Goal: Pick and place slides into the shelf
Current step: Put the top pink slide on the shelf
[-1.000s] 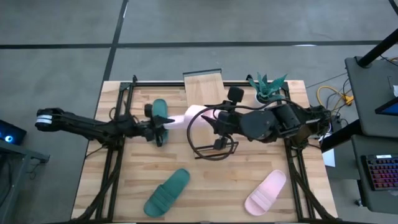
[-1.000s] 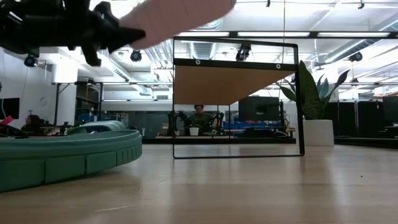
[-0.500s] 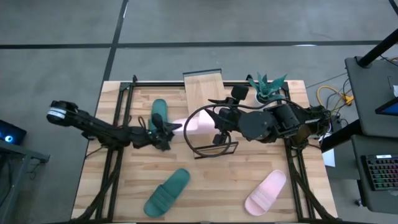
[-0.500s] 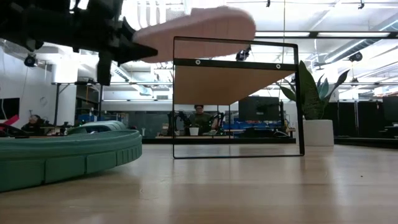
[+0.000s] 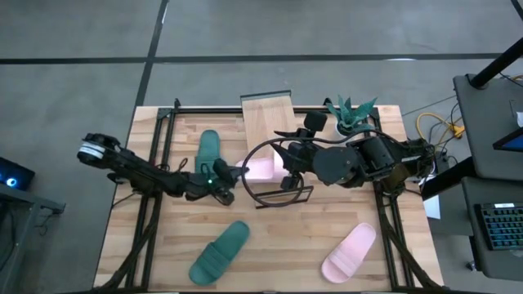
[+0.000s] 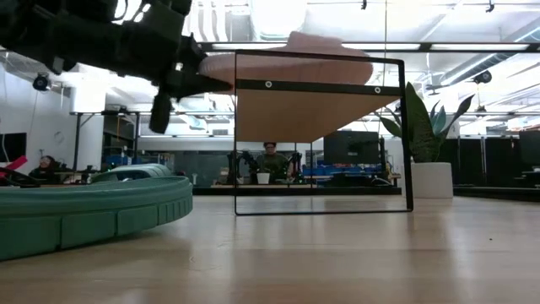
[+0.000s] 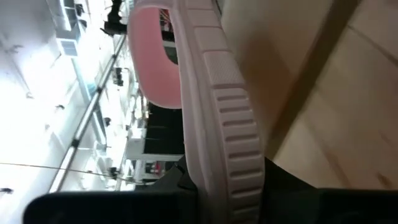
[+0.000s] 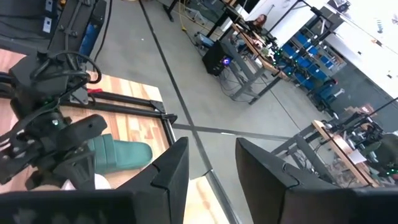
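The pink slide [image 5: 259,170] sticks out to the left of the wire bar [image 5: 283,199] in the high view, so my left gripper needs to move it right before opening.
My left gripper [image 5: 229,174] is shut on a pale pink slide [image 5: 261,167], which in the low view floats level at the shelf's top bar [image 6: 287,63]. The shelf is a light-wood plank [image 5: 268,118] on a thin black wire frame [image 6: 407,127], standing at the table's far middle. My right gripper [image 5: 288,155] hovers open just right of the held slide, touching nothing. One teal slide [image 5: 208,151] lies flat left of the shelf. Another teal slide [image 5: 219,253] and a second pink slide [image 5: 349,251] lie on their soles near the near edge. My left gripper pinches the pink slide between its two fingers at the end nearest the arm [image 6: 211,69], over the ribbed sole edge [image 7: 233,155]. The fingers come in level from the table's left, along the slide. The slide is lifted clear of the table and roughly level; whether it touches the shelf, I cannot tell.
A green potted plant [image 5: 351,110] stands at the far right, beside the shelf. Black table rails [image 5: 151,204] run along both sides. The right arm's body [image 5: 359,159] and a looped cable [image 5: 278,196] crowd the middle. Bare wood [image 5: 286,245] shows between the two near slides.
My left gripper has moved toward the table's right and slightly toward the near edge, carrying the pink slide toward the shelf. The slide has come down from a nose-up tilt to level and now reaches across the shelf's top bar. The right arm has stayed put.
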Controlling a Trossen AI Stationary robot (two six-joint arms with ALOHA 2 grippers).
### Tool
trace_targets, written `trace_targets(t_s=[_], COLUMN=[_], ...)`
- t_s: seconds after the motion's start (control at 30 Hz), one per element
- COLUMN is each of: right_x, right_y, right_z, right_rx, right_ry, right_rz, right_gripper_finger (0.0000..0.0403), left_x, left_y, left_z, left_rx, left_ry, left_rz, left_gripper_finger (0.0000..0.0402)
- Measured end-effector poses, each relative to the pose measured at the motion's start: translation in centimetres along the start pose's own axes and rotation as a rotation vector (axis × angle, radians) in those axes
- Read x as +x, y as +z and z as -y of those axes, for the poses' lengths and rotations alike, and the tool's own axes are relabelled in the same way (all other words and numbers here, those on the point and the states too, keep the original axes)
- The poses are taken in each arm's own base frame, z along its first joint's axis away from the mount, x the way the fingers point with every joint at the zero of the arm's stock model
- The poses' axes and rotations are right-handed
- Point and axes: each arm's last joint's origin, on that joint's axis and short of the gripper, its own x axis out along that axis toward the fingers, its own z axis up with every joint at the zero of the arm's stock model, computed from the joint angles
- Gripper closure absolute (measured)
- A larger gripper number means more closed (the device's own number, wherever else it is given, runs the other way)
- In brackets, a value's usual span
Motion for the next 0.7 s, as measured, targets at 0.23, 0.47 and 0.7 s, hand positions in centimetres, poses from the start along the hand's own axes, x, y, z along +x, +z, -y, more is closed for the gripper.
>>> trace_targets(t_s=[0.23,0.47,0.7], right_x=[0.0,0.0,0.0], right_y=[0.0,-0.2,-0.2], right_z=[0.0,0.0,0.0], right_rx=[-0.003,-0.015,-0.015], right_ry=[0.001,0.004,0.003], right_rz=[-0.002,-0.011,-0.012], right_gripper_finger=[0.0278,0.0285,0.0282], left_x=[1.4,2.1,1.9], left_y=[1.1,1.9,2.6], left_z=[0.4,1.4,1.3], left_rx=[0.086,0.143,0.148], left_ry=[-0.015,-0.033,-0.023], left_rz=[-0.017,-0.064,-0.086], left_gripper_finger=[0.0361,0.0361,0.0361])
